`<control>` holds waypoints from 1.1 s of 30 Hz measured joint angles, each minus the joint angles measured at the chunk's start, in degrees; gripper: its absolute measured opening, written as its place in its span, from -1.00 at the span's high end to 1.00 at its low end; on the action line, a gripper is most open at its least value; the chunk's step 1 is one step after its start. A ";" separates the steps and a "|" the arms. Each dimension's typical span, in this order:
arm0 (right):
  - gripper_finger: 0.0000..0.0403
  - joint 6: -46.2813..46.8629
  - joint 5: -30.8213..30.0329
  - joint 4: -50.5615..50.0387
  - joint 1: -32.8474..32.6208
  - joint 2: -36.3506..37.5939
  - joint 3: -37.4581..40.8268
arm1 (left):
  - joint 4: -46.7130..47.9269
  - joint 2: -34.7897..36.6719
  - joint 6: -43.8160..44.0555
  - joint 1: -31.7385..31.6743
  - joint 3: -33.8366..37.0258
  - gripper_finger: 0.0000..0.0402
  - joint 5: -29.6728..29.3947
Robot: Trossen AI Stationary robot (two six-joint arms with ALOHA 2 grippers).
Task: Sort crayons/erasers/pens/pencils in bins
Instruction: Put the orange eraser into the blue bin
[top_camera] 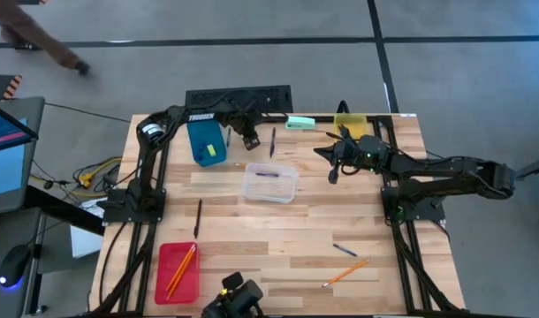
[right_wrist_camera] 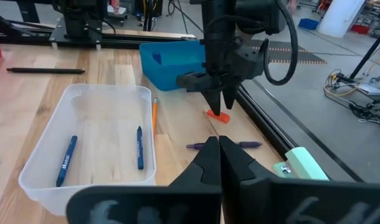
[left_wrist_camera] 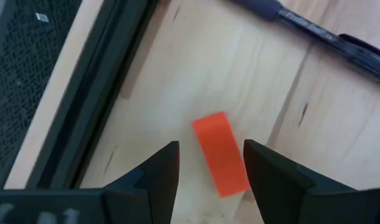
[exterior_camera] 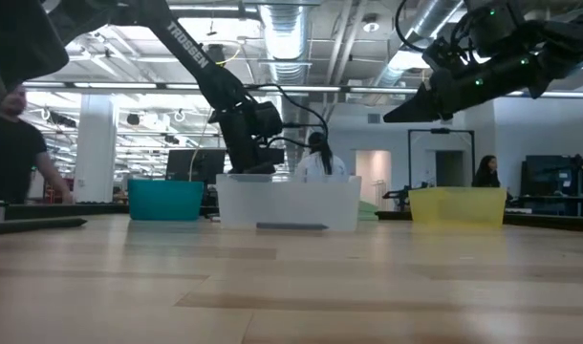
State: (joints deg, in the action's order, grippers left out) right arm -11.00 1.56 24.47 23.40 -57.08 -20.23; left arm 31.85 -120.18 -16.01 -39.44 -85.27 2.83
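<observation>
The left gripper will next grab the orange-red eraser by its long sides. The robot will then sort the eraser into the blue bin [top_camera: 204, 143].
An orange-red eraser [left_wrist_camera: 222, 163] lies flat on the wood near the table's far edge. My left gripper [left_wrist_camera: 210, 145] points down over it, open, one finger on each side of the eraser and not seen touching it. From the right wrist view this gripper [right_wrist_camera: 220, 104] stands just above the eraser [right_wrist_camera: 217, 116], beside the blue bin [right_wrist_camera: 171, 62]. A dark pen [left_wrist_camera: 314, 31] lies close by. My right gripper [right_wrist_camera: 219, 144] waits shut and held up over the table's right half [top_camera: 322, 155].
The clear bin [top_camera: 269, 184] holds two blue sticks [right_wrist_camera: 65, 160]. The yellow bin [top_camera: 349, 124] and a mint-green object [top_camera: 300, 122] are at the far edge. The red bin [top_camera: 177, 269] holds pencils. A pen [top_camera: 345, 250], a pencil [top_camera: 345, 272] and a black pen [top_camera: 198, 216] lie loose.
</observation>
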 joint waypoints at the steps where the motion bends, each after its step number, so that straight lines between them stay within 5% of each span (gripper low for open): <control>1: 0.98 0.01 0.00 0.00 0.00 0.00 0.00 | -0.14 0.00 0.02 0.00 0.00 0.15 -0.02; 24: 0.97 0.02 0.00 0.16 0.00 -0.02 -0.02 | 0.30 -3.82 0.44 -0.66 -0.32 0.17 1.56; 33: 0.98 0.02 0.01 0.03 0.00 -0.02 -0.02 | 0.79 -4.03 -2.70 -0.97 -0.31 0.53 1.93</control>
State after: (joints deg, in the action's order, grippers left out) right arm -10.98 1.57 24.50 23.40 -57.10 -20.25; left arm 32.65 -124.21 -18.71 -40.41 -85.58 4.76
